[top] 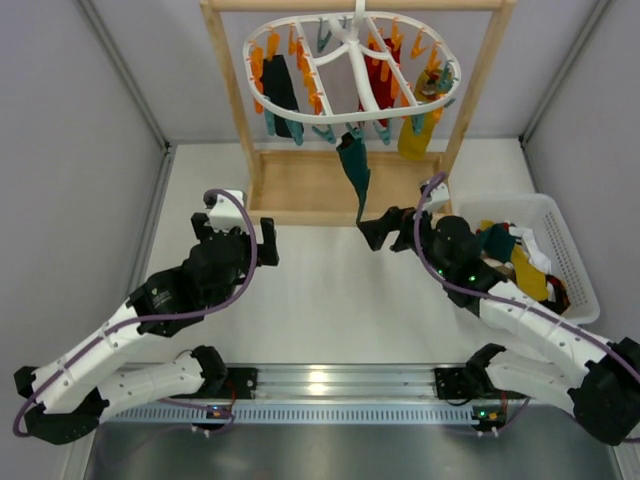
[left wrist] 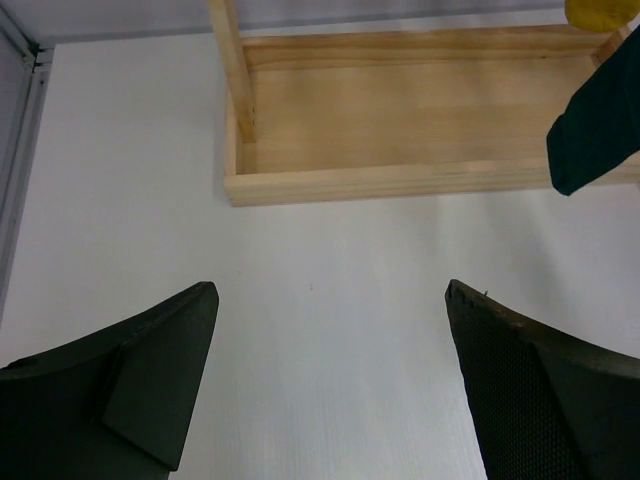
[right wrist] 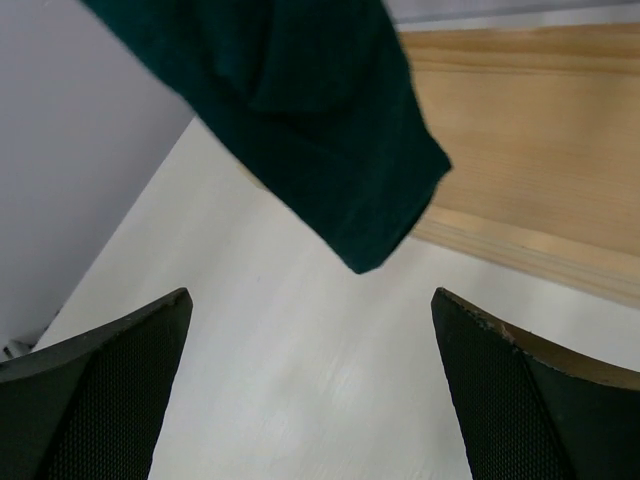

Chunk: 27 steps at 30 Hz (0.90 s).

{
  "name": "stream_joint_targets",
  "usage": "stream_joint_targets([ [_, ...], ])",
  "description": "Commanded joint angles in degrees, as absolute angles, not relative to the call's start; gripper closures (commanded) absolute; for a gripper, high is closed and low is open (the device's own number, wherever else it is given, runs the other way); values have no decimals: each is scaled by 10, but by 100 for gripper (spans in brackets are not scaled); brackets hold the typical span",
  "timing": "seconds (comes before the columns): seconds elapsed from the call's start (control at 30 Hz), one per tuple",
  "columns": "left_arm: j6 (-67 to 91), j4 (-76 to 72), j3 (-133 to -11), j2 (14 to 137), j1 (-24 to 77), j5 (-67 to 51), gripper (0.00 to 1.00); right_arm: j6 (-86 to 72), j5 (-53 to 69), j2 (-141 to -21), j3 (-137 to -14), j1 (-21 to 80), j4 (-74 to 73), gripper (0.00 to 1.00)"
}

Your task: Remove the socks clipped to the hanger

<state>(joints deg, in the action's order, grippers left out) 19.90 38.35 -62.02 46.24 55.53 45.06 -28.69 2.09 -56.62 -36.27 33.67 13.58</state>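
The right gripper grabs the dark teal sock by its hanging tip (top: 361,207) (right wrist: 380,218) next, which leaves the sock's clipped end free to be unclipped and removed.
The white oval hanger (top: 262,36) with orange and teal clips hangs from the wooden stand. A dark teal sock (top: 354,172) hangs from its front edge; it also shows in the right wrist view (right wrist: 310,110) and the left wrist view (left wrist: 597,130). A black sock (top: 279,88), a red sock (top: 380,72) and a mustard yellow sock (top: 415,136) also hang clipped. My right gripper (top: 377,232) is open, just below and in front of the teal sock's tip, not touching it. My left gripper (top: 254,232) is open and empty over the table.
The wooden stand's base tray (top: 330,188) sits just behind both grippers, with uprights (top: 229,80) at each side. A white basket (top: 572,262) at the right holds several socks. Grey walls close in left and right.
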Motion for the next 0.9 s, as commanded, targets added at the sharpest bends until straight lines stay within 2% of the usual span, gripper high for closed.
stream_joint_targets([
  [0.0, 206, 379, -615, 465, 555, 486, 1, -208, -103, -612, -417, 422, 207, 0],
  [0.1, 207, 378, -617, 472, 555, 478, 1, -154, -190, -658, -458, 476, 187, 1],
  [0.23, 209, 378, -622, 482, 555, 469, 1, -128, -296, -715, -496, 496, 179, 2],
  [0.43, 208, 377, -628, 494, 554, 461, 1, -81, -305, -807, -558, 495, 215, 17],
  [0.53, 209, 376, -629, 496, 554, 458, 1, -64, -316, -843, -579, 496, 238, 29],
  [0.63, 211, 377, -635, 494, 554, 455, 1, -56, -318, -858, -581, 496, 264, 56],
  [0.67, 213, 377, -640, 496, 555, 453, 1, -59, -319, -857, -577, 496, 273, 74],
  [0.73, 225, 378, -663, 497, 554, 444, 1, -62, -328, -854, -562, 498, 289, 90],
  [0.87, 251, 377, -735, 526, 554, 405, 1, -65, -364, -849, -543, 514, 322, 98],
])
